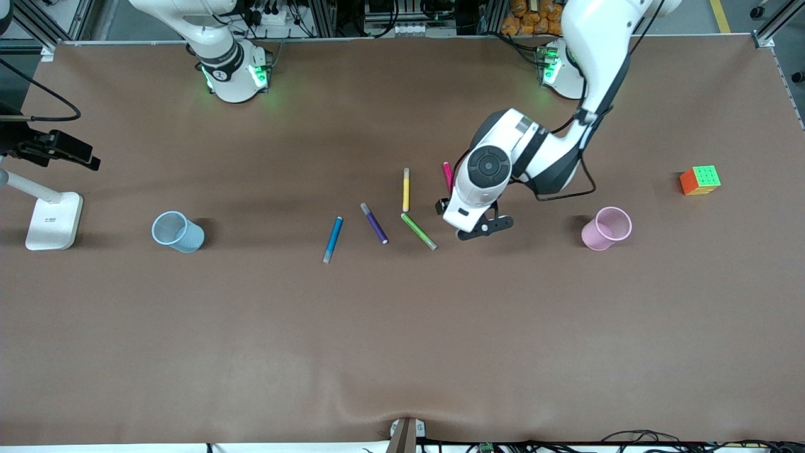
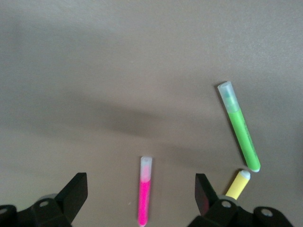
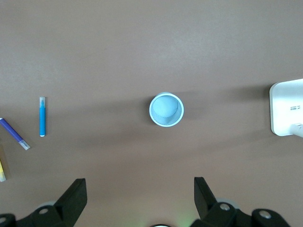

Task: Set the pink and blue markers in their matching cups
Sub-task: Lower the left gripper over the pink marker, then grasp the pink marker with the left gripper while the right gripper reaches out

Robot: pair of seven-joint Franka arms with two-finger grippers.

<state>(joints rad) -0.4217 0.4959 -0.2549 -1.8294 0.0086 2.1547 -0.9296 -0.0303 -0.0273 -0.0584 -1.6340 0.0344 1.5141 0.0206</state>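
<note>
The left gripper grabs the pink marker by its body [image 1: 447,176] next, to place the marker in the matching pink cup [image 1: 605,229].
The pink marker [image 1: 448,175] lies on the table beside the yellow pen. My left gripper [image 1: 451,202] hovers low over it. In the left wrist view the marker [image 2: 145,191] lies between the open fingers [image 2: 75,190], untouched. The blue marker [image 1: 333,240] lies nearer the right arm's end; it also shows in the right wrist view [image 3: 42,117]. The pale blue cup [image 1: 178,231] stands upright toward the right arm's end, the pale pink cup [image 1: 606,228] toward the left arm's end. My right gripper [image 3: 140,198] is open and empty, held high near its base, looking down on the blue cup [image 3: 166,109].
A purple pen [image 1: 374,223], a yellow pen [image 1: 406,189] and a green pen [image 1: 419,231] lie between the two markers. A colour cube [image 1: 700,180] sits past the pink cup. A white stand [image 1: 53,220] is at the right arm's end.
</note>
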